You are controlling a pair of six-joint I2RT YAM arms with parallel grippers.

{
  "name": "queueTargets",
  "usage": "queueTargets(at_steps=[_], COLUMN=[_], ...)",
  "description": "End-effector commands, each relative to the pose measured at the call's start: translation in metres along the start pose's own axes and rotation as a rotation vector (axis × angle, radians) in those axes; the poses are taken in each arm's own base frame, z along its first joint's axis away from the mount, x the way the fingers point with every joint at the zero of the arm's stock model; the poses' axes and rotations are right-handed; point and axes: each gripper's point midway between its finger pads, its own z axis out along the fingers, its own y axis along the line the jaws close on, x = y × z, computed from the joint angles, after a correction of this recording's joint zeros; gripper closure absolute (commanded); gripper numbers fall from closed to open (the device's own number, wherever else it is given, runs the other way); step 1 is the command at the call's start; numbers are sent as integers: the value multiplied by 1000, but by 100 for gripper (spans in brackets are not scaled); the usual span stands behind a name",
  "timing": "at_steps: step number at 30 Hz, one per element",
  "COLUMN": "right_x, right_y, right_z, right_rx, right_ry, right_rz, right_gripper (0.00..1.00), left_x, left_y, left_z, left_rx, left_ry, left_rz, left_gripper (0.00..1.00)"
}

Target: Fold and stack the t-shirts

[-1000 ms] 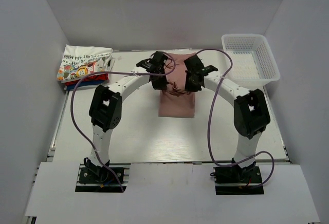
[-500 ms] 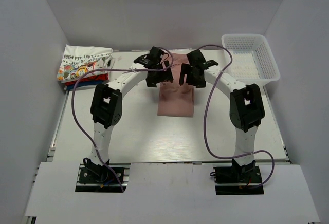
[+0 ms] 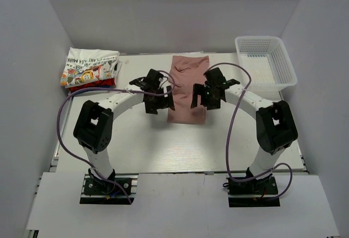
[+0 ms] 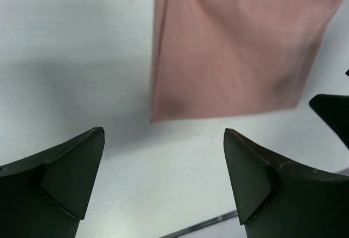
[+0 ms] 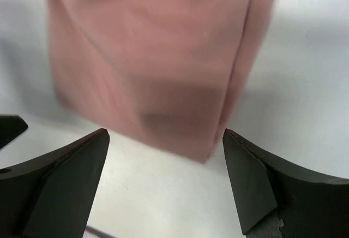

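I should lower my right gripper's fingers before I close them. They are above the near corner of the folded dusty-pink t-shirt and would miss it if I closed now.
A dusty-pink t-shirt (image 3: 188,88) lies on the table as a long narrow folded strip, running from the back edge toward the middle. Its near end shows in the left wrist view (image 4: 234,47) and, blurred, in the right wrist view (image 5: 152,58). My left gripper (image 3: 159,100) hovers at the strip's left side, open and empty (image 4: 163,178). On the strip's right side my right gripper (image 3: 203,96) is open as well, nothing between its fingers (image 5: 166,180). A stack of folded t-shirts (image 3: 89,70), white cartoon-printed on top with red and blue under it, sits at the back left.
A white mesh basket (image 3: 265,63) stands at the back right corner. White walls enclose the table on three sides. Purple cables loop from both arms over the table.
Both grippers opened and let go of the pink t-shirt, then drew back toward me and apart. The shirt now lies flat, its far end laid out toward the back edge.
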Motion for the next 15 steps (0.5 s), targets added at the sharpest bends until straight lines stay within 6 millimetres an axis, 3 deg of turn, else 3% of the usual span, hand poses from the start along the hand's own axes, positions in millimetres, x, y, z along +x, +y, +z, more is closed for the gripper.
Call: queueTargets(at_steps=[1, 4, 8, 15], right_x=[26, 46, 72, 68], right_y=[-1, -16, -12, -16], right_z=[-12, -10, -7, 9], right_rx=[-56, -28, -100, -121], right_ry=[60, 108, 174, 184], right_rz=[-17, -31, -43, -34], right_gripper=[10, 10, 10, 16], left_x=[29, 42, 49, 65], left_y=[-18, -16, -22, -13], left_z=[4, 11, 14, 37], left_rx=[148, 159, 197, 174], left_ry=[89, 121, 140, 205], left_rz=[68, 81, 128, 141], left_gripper=[0, 0, 4, 22])
